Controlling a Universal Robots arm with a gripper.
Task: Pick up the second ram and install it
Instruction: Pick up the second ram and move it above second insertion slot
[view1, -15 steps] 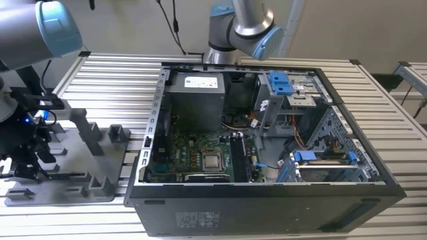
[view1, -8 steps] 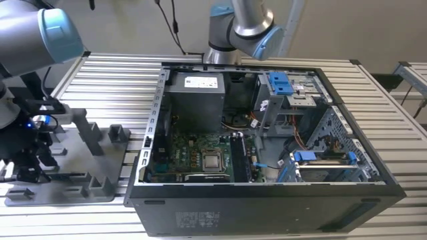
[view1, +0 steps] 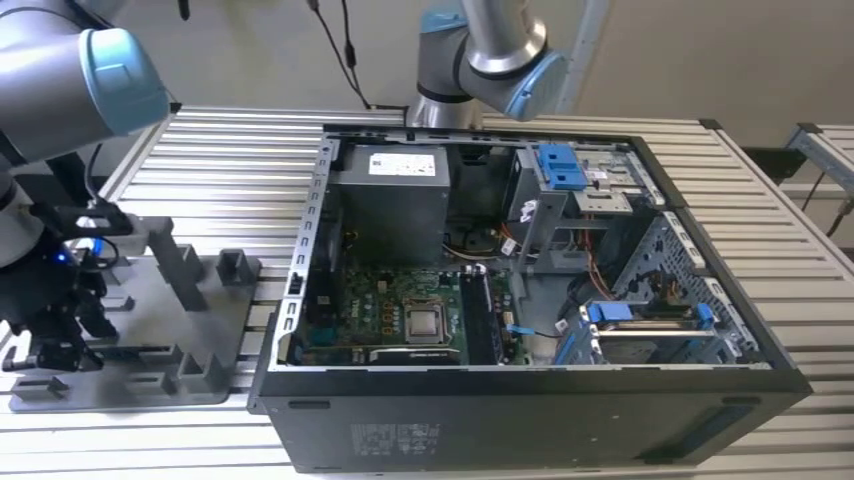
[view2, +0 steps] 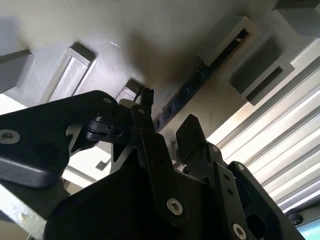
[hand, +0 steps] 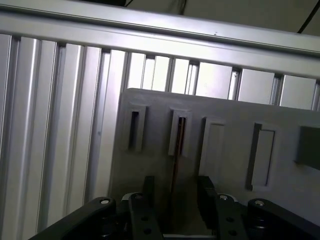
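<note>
My gripper picks up the second ram by its exposed top edge (hand: 173, 186) next, to install the ram in the motherboard.
The second ram (view2: 200, 75) is a slim dark stick standing on edge in a slot of the grey tray (hand: 225, 115). In the first wrist view the second ram (hand: 176, 150) shows edge-on as a thin dark line. My gripper (hand: 177, 192) is open, with one black finger on each side of the stick and a gap on both sides. In the second wrist view the gripper (view2: 169, 109) straddles the near end of the stick. In the exterior view the gripper (view1: 56, 345) hangs low over the tray (view1: 200, 385) at the exterior view's left.
The open computer case (view1: 534, 400) stands to the exterior view's right of the tray, with the motherboard (view1: 400, 310) and a grey power-supply box (view1: 390, 200) inside. Upright grey holder blocks (view1: 180, 265) rise from the tray. The arm's base (view1: 474, 55) stands behind the case. The table is ribbed metal slats (hand: 50, 125).
</note>
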